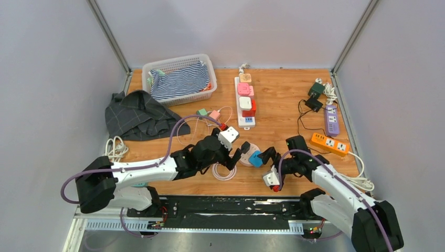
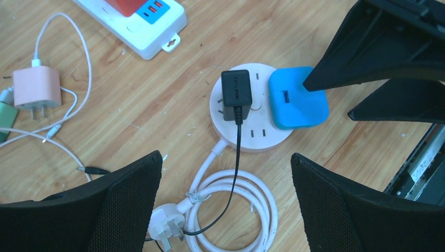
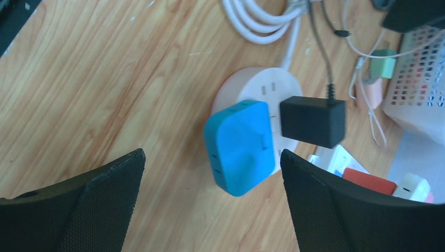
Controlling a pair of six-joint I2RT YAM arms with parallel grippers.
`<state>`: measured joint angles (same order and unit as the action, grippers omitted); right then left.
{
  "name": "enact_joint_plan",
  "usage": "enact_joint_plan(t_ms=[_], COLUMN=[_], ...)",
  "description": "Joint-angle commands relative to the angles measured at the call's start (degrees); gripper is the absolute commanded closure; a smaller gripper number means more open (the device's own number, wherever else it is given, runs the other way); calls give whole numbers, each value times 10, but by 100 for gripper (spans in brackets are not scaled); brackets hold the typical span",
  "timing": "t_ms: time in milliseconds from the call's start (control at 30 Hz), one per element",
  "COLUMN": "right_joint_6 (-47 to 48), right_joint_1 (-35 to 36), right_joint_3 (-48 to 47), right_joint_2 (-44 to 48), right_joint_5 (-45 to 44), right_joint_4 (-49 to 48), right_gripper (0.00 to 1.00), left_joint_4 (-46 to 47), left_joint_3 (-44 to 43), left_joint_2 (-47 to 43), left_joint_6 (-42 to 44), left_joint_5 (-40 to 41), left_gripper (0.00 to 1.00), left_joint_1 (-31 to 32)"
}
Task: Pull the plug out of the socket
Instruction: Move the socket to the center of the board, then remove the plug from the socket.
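Next, the right gripper takes hold of the blue plug [image 2: 299,98] across its broad flat sides, clear of the black plug [image 2: 236,94], to pull it off the socket.
A round white socket [image 1: 246,157] [image 2: 251,137] [image 3: 251,85] lies on the wooden table between the two arms. A blue square plug [image 1: 255,158] [image 2: 298,98] [image 3: 240,147] and a black plug [image 2: 236,94] [image 3: 313,121] with a thin black cord sit in it. My left gripper [image 1: 239,154] [image 2: 225,156] is open and empty just left of the socket. My right gripper [image 1: 269,156] [image 3: 212,153] is open just right of it, one finger [image 2: 388,42] close over the blue plug and not closed on it.
The socket's coiled white cable [image 1: 224,172] [image 2: 262,199] lies near the front edge. A long white power strip [image 1: 245,100], a basket [image 1: 181,79], a grey cloth [image 1: 137,115], orange [image 1: 329,143] and purple [image 1: 331,119] strips and loose chargers [image 2: 36,88] lie around.
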<state>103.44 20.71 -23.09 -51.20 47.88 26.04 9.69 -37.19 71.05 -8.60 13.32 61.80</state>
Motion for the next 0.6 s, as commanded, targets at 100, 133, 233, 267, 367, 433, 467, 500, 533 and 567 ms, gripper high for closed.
enact_joint_plan(t_ms=[100, 133, 233, 267, 367, 433, 467, 500, 533, 567], right_joint_6=[15, 3, 5, 9, 8, -3, -6, -9, -10, -12], right_joint_1=[46, 51, 73, 81, 93, 94, 94, 94, 94, 94], right_joint_3=[63, 71, 98, 102, 102, 101, 103, 105, 106, 106], right_joint_2=[-10, -13, -31, -37, -39, -28, -22, -18, -12, -9], right_joint_5=[-90, -96, -119, -126, -141, -144, -147, -150, -153, -156], right_joint_4=[-186, -212, -276, -284, -286, -288, -290, -294, -297, -299], right_gripper=[1, 2, 4, 5, 11, 16, 18, 19, 20, 21], left_joint_4=[7, 6, 6, 6, 6, 6, 6, 6, 6, 6], left_joint_3=[30, 34, 42, 45, 54, 61, 65, 68, 71, 73], left_joint_2=[1, 0, -1, -1, -4, -9, -11, -14, -15, -17], left_joint_6=[-23, -25, -27, -29, -33, -34, -35, -35, -35, -34], left_joint_5=[20, 22, 22, 20, 16, 14, 14, 14, 14, 14], left_gripper=[7, 7, 7, 7, 7, 7, 7, 7, 7, 7], left_joint_1=[-2, -2, -2, -1, -2, -2, -2, -2, -2, -2])
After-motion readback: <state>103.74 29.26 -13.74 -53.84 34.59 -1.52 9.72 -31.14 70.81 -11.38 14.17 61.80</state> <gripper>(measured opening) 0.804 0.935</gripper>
